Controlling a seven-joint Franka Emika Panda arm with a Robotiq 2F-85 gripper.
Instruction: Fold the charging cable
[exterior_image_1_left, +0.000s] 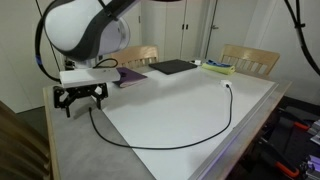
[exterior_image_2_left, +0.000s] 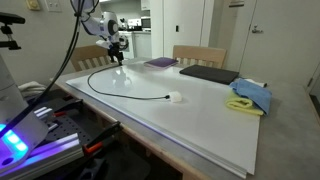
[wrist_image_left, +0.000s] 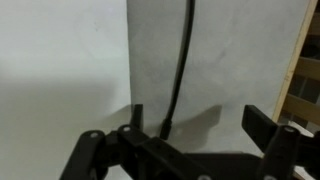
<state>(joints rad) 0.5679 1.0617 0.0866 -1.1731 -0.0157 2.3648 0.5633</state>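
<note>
My gripper grabs the charging cable's free black cord end next, to fold it back toward the white plug.
The charging cable (exterior_image_1_left: 190, 143) is a thin black cord lying in a wide curve on the white tabletop, ending in a small white plug (exterior_image_1_left: 228, 86). It shows in both exterior views, cord (exterior_image_2_left: 105, 89) and plug (exterior_image_2_left: 175, 97). My gripper (exterior_image_1_left: 80, 100) hovers low over the cord's other end at the table's corner, and also shows in an exterior view (exterior_image_2_left: 118, 58). In the wrist view the gripper (wrist_image_left: 199, 112) is open. The black cord end (wrist_image_left: 178, 80) lies between the fingers, close to the left one, not gripped.
A purple book (exterior_image_1_left: 130, 74) lies just behind the gripper, and a black flat pad (exterior_image_1_left: 172, 67) beside it. A blue and yellow cloth (exterior_image_2_left: 250, 97) lies near the far edge. Wooden chairs (exterior_image_1_left: 250, 58) stand behind the table (exterior_image_1_left: 180, 110). The table edge is close to the gripper.
</note>
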